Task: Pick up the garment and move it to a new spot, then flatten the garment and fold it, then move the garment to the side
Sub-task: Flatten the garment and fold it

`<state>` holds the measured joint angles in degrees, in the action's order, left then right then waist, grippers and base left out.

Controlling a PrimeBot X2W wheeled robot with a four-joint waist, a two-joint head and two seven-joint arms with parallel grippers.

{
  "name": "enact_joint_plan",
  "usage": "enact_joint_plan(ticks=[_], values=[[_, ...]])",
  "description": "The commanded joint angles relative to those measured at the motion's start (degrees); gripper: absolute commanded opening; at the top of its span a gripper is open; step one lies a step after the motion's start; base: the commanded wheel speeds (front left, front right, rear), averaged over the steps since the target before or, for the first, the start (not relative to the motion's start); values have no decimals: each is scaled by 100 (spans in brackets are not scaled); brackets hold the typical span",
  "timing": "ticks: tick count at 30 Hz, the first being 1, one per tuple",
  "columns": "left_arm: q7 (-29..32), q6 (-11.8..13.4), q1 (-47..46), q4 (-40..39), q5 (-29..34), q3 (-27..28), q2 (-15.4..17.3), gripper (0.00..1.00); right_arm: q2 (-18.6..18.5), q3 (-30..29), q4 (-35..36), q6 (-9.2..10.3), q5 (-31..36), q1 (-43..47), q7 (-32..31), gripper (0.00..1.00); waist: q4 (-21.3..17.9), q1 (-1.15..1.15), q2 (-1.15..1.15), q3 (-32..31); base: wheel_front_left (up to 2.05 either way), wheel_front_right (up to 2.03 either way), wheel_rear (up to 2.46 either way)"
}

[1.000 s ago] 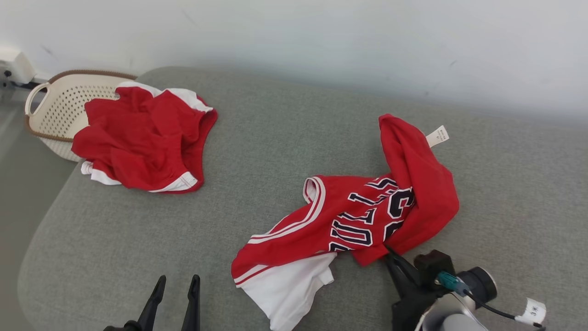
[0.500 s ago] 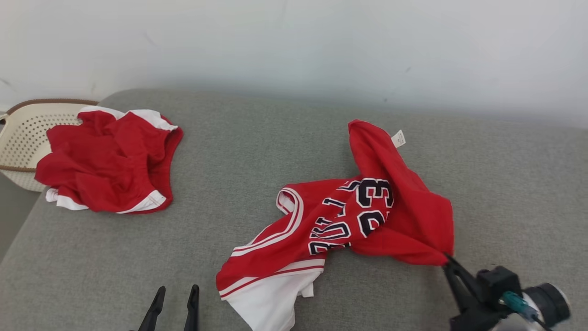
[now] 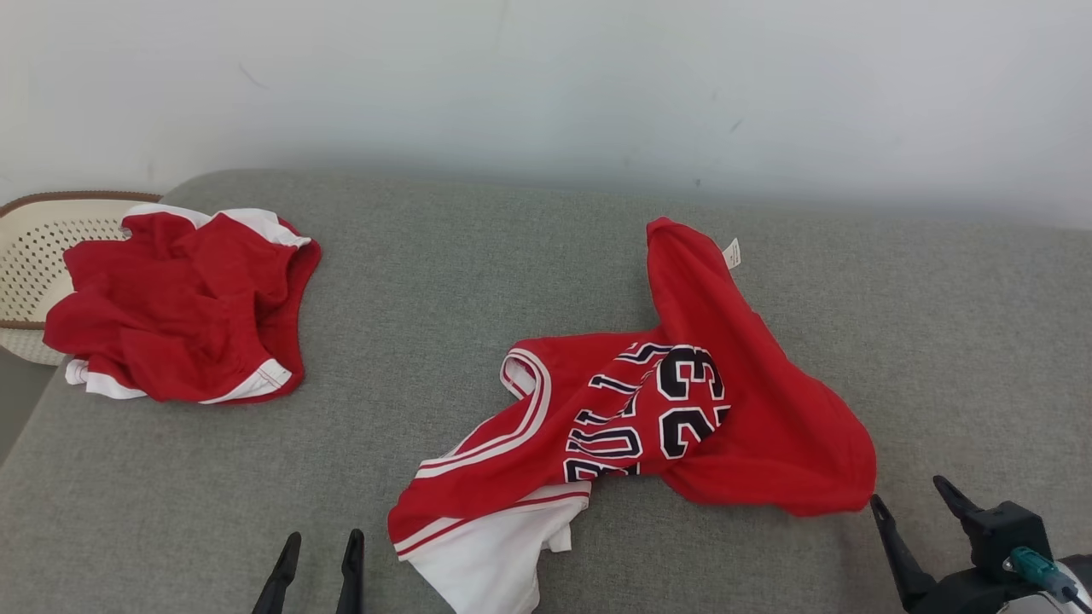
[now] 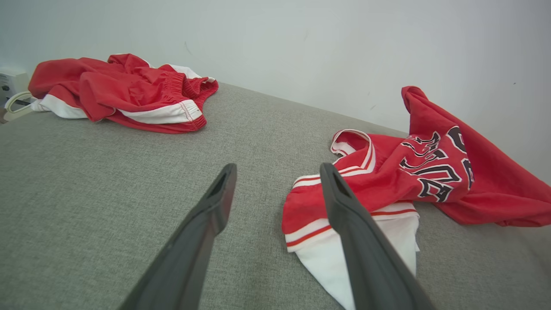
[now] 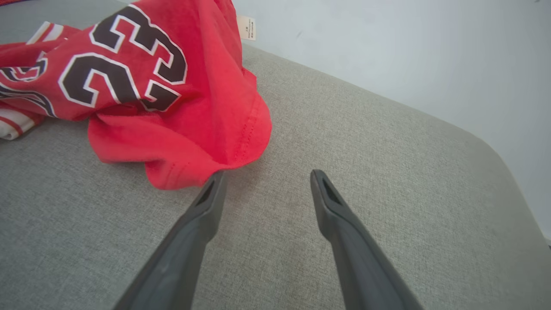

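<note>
The robot's right gripper next needs to pinch the jersey by its hem edge to pick it up, since that edge arches up off the cushion while the lettered cloth (image 3: 655, 414) (image 5: 124, 62) lies slack.
A red jersey garment (image 3: 682, 401) with dark numbers and white trim lies crumpled on the grey cushion (image 3: 512, 281), right of centre; it also lies in the left wrist view (image 4: 413, 172) and the right wrist view (image 5: 163, 94). My right gripper (image 3: 911, 501) stands open just right of the garment's lower right corner, with nothing between its fingers; its left fingertip (image 5: 215, 181) sits at the hem's edge. My left gripper (image 3: 321, 544) is open near the front edge, left of the garment's white hem (image 4: 366, 254).
A second red garment with white trim (image 3: 179, 307) lies heaped at the cushion's far left, partly over a cream perforated basket (image 3: 34, 247). A pale wall (image 3: 546, 85) rises behind the cushion. The cushion's rounded right edge (image 5: 508, 163) is well away from my right gripper.
My right gripper dragged the garment's corner to the right, then opened and let it go. The head camera has turned right, so the scene sits further left. The left gripper stays open.
</note>
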<state>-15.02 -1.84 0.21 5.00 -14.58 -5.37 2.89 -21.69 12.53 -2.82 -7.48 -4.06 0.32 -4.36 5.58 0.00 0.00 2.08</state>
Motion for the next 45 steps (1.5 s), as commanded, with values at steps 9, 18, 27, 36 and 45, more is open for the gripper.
enact_joint_plan(ticks=[9, 18, 27, 36, 45], values=[[-20, 19, 59, -28, 40, 54, 0, 100, 45, -672, 192, -3, 78, 236, 0, 100, -67, 0, 0, 89, 0, 0, 0], [-20, 7, -40, -28, 70, 43, 0, 100, 592, -690, 311, -3, -408, 200, 294, 100, -107, 0, 0, 155, 0, 0, 0], [-19, -50, -117, 11, 129, 29, -2, 100, 751, -303, -571, -3, -874, -311, 416, 100, -28, 0, 0, 201, 0, 0, 0], [-20, -57, -51, 49, 170, 82, -2, 100, 681, 88, -1526, -3, -1327, -924, 865, 0, 117, 0, 0, 166, 0, 0, 0], [-20, 11, 143, 24, 118, 148, -2, 100, 392, -45, -1110, -3, -1422, -790, 845, 0, -98, 0, 0, -66, 0, 0, 0]])
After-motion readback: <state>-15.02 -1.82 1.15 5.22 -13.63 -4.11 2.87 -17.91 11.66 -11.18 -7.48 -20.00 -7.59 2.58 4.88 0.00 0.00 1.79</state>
